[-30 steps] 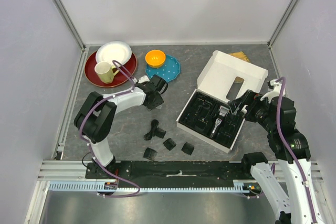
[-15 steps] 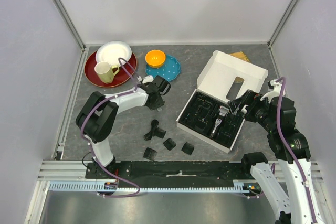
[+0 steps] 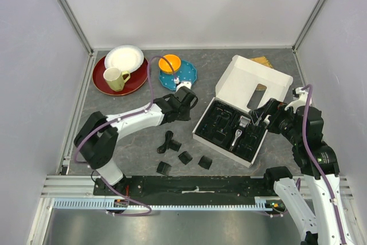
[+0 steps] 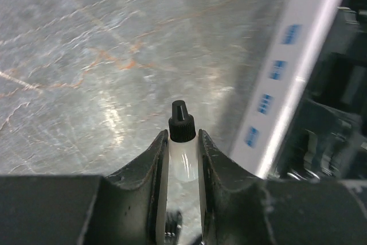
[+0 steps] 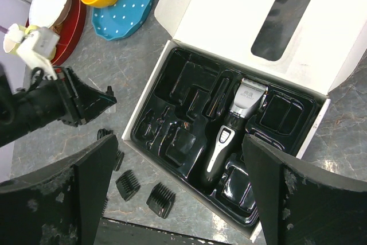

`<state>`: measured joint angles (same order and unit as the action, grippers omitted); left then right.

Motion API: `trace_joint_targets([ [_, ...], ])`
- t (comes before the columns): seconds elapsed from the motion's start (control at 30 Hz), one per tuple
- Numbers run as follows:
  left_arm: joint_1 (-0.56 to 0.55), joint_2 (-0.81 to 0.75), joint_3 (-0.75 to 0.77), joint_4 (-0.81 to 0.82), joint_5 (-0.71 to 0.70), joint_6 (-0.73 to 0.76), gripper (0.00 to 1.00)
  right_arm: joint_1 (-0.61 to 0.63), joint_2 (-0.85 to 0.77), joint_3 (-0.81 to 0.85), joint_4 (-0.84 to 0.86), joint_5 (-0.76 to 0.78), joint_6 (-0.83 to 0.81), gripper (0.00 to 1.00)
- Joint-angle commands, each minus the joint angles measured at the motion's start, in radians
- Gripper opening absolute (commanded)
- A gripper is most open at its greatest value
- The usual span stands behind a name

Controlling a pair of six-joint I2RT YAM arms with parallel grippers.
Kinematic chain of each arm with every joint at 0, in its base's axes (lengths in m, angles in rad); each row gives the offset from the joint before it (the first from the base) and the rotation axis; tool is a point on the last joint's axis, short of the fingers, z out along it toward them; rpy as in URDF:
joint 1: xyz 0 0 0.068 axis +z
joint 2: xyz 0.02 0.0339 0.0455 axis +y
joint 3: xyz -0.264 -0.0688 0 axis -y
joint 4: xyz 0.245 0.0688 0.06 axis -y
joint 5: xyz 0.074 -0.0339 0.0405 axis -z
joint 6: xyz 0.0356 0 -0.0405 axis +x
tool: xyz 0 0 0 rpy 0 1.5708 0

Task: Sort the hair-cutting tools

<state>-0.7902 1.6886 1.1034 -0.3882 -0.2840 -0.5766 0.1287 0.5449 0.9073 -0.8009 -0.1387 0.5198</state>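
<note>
The bottle is outside, beside the box, and would end up on the grey table if my left gripper opened now. My left gripper should move it about 8 cm to the right and about 5 cm back toward my base, to its tray [image 5: 172,78], before letting go.
My left gripper [image 4: 183,136] is shut on a small clear bottle [image 4: 183,156] with a black ribbed cap, and holds it above the grey table just left of the white box [image 3: 246,81]. In the top view the left gripper [image 3: 186,98] is between the blue plate and the box. The black-and-silver clipper [image 5: 232,127] lies in the box's black tray [image 5: 172,78]. My right gripper [image 5: 179,137] hangs open above the tray with nothing in it. Four black comb attachments [image 3: 184,157] and the coiled cord [image 3: 166,140] lie on the table near the front edge.
At the back left a red plate [image 3: 103,84] carries a white plate [image 3: 123,58] and a yellow-green mug [image 3: 114,78]. An orange bowl [image 3: 170,62] sits on a blue dotted plate [image 3: 186,76]. The box lid stands raised at the back right.
The left gripper has narrowed onto the small bottle and swung right with it, from beside the red plate to next to the box. The right arm has stayed still.
</note>
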Motion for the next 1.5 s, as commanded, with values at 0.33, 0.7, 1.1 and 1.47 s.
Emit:
trace_joint_targets([
  [0.33,-0.110,-0.156,-0.007,0.244,0.196,0.280,0.19,-0.001,-0.010,0.010,0.031,0.007,0.008,0.98],
  [0.7,-0.149,-0.054,0.012,0.262,0.279,0.345,0.20,0.000,-0.007,0.007,0.029,0.002,0.014,0.98],
  [1.1,-0.170,-0.006,0.001,0.226,0.267,0.365,0.25,0.000,0.004,-0.011,0.042,0.002,0.016,0.98],
  [1.47,-0.178,0.008,-0.019,0.207,0.273,0.362,0.29,0.005,0.001,-0.015,0.043,-0.001,0.016,0.98],
])
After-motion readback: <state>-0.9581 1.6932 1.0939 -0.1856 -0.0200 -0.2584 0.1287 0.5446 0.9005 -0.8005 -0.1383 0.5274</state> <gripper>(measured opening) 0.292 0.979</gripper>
